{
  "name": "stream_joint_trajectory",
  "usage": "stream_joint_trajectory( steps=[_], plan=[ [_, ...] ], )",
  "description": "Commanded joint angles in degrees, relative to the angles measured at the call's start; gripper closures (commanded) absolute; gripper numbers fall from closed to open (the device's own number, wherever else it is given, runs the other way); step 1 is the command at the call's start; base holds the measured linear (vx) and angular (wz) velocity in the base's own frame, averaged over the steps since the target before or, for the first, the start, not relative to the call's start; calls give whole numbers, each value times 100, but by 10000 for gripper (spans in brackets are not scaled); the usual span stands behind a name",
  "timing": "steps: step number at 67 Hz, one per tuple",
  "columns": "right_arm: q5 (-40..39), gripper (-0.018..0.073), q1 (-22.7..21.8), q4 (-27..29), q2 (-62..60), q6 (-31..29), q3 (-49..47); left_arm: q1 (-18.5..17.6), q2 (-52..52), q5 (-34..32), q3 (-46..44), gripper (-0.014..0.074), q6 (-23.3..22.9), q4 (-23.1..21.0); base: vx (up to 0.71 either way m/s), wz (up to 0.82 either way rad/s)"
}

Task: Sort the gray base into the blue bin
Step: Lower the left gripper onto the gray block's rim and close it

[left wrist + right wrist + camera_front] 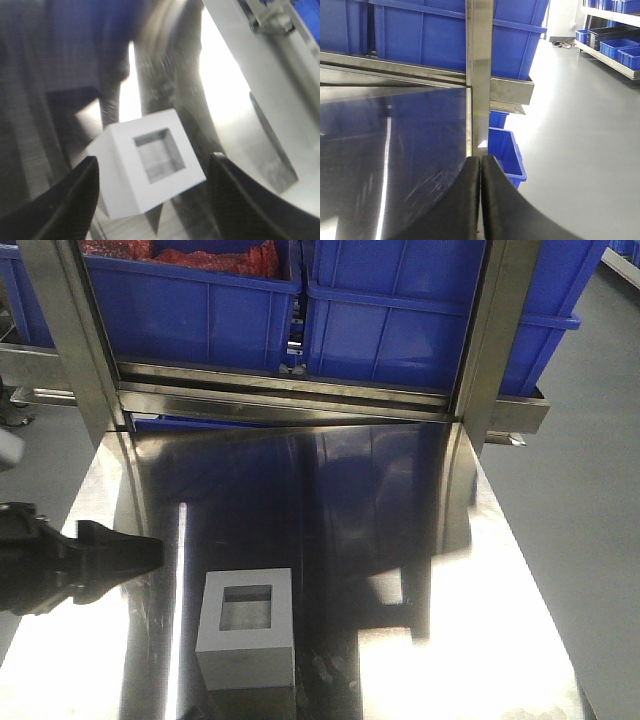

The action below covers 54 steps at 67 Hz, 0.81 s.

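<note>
The gray base should go into the blue bin, so my left gripper needs to grab it by the side framing its square hollow (246, 615) next.
The gray base (248, 632) rests on the steel table (400, 540) near the front edge, with its square recess facing up. My left gripper (150, 552) hovers to the left of it, open. In the left wrist view the gray base (122, 175) shows between and beyond the spread fingers (80, 195), and neither one touches it. My right gripper (480, 160) is shut on nothing at the table's right edge. Three blue bins stand on the rack behind the table, one at the left (190, 310) and two stacked at the right (400, 330).
The left bin holds something red (180, 255). Steel rack posts (490, 340) stand at the table's back corners, one right ahead of my right gripper (480, 75). Another blue bin (507, 150) sits on the floor beside the table. More bins line shelves at the far right (615, 47).
</note>
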Motion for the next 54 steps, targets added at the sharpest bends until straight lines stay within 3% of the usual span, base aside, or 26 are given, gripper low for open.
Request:
stream_joint_trajectory(
  steps=[1,6,19,28,41,54],
  plan=[
    [-408,564,-31,-48,-43,-38,32,-465,94,-340,-326,146,-290,102,0,0],
    [-408,564,-31,-48,-43,-38,32,-856,203,-625,-415,146,-806,665,0,0],
    [-408,564,-31,-48,-43,-38,32,-1706,616,-941,-561,146,-2923,2943,0,0],
    [-408,564,-31,-48,-43,-38,32,-2186,901,-993,-685,146,-4224,4121,0,0],
    [-420,564,-31,-48,-43,-38,32,-2567,1355,-933,-878,146,-5248,4875,0,0],
    [-420,564,-31,-48,-43,-38,32,-2567,1927,-970,-1119,146,-5564,4871,0,0]
  ],
)
